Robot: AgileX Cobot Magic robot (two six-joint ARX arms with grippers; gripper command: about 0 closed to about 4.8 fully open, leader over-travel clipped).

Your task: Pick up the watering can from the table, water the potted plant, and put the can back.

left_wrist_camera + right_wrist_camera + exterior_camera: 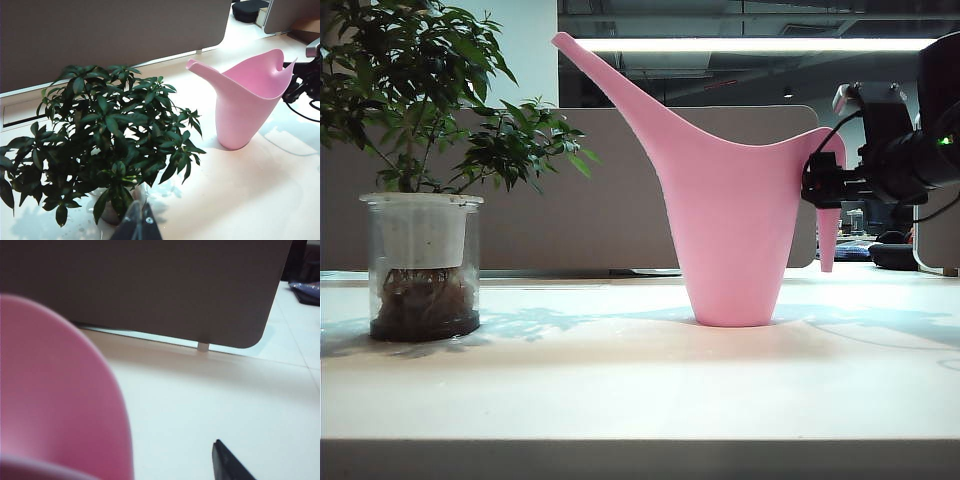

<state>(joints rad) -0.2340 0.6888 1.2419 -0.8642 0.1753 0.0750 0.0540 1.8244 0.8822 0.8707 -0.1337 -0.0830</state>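
Observation:
The potted plant is to be watered next, so the robot's right hand needs to grab the pink watering can (pixel 735 230) by its thin handle (pixel 828 235).
The pink watering can (pixel 735 230) stands upright mid-table, its spout rising toward the potted plant (pixel 420 150) at the left. My right gripper (pixel 817 185) is at the can's thin handle (pixel 828 235) on the right side, jaws wide apart and open. In the right wrist view only one dark fingertip (pixel 225 465) shows beside the can's pink wall (pixel 55 400); the other is hidden. My left gripper (pixel 140 222) hangs shut above the plant's leaves (pixel 105 145), holding nothing, with the can (pixel 245 105) farther off.
A grey partition panel (pixel 580 220) runs along the back of the white table (pixel 640 390). Dark objects (pixel 895 255) lie behind at the far right. The table's thick front edge (pixel 640 460) is near the camera.

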